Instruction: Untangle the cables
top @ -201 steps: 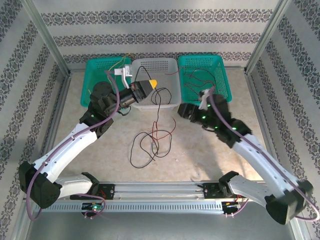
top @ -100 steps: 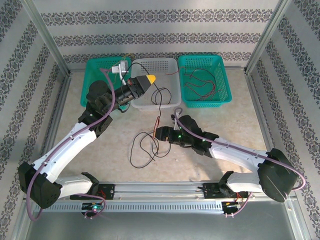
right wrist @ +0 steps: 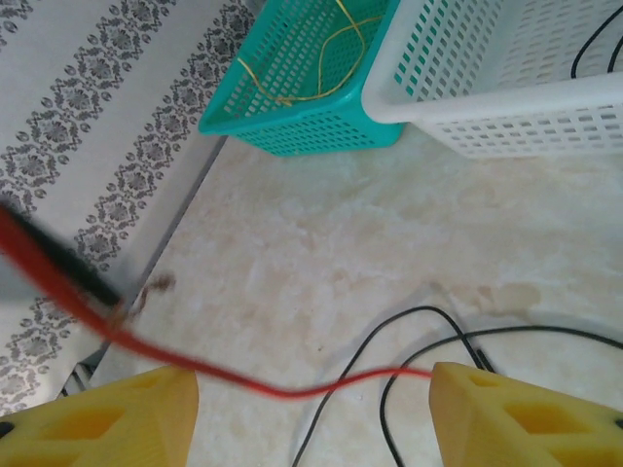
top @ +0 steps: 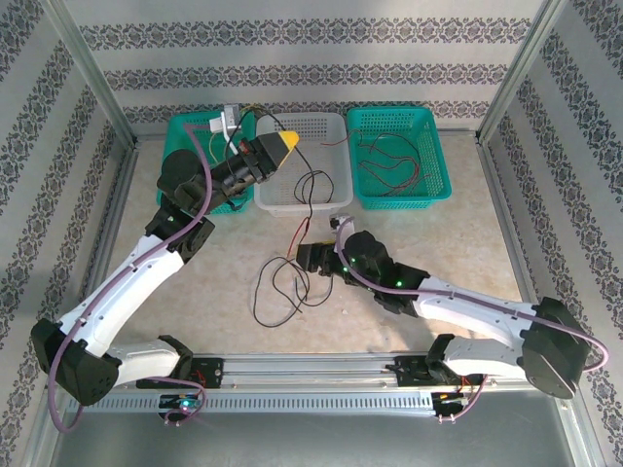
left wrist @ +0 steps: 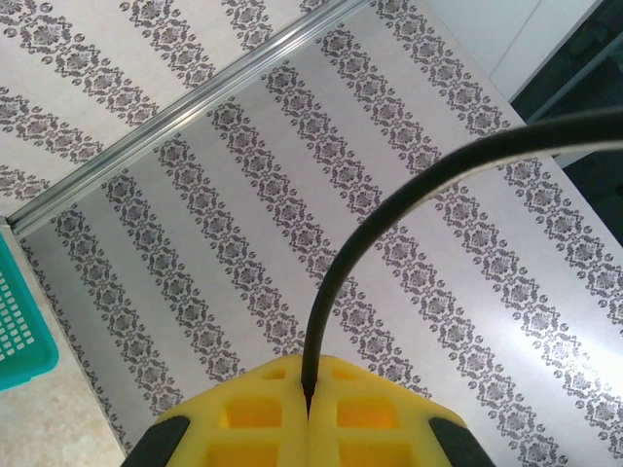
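Observation:
My right gripper grabs only the red cable next, along its stretch above the black strands, to untangle it from the black cable [top: 310,195].
My left gripper [top: 283,144] is raised over the white basket's left side, shut on a black cable [left wrist: 389,219] that rises from between its yellow pads [left wrist: 273,409]. That black cable [top: 310,195] hangs down to a loose tangle of black loops [top: 277,297] on the table. My right gripper [top: 300,258] sits low over the tangle's top, open. A red cable [right wrist: 292,391] runs across the gap between its fingers [right wrist: 506,409], above two black strands [right wrist: 389,341]. More red cables [top: 394,167] lie in the right basket. A yellow cable [right wrist: 321,49] lies in the left basket.
Three baskets line the back: teal on the left [top: 177,131], white in the middle [top: 302,206], teal on the right [top: 401,201]. Patterned walls and metal posts enclose the table. A rail [top: 311,370] runs along the near edge.
My right arm has swung from the right teal basket down to the table centre over the tangle. The left gripper has carried the black cable higher and farther back.

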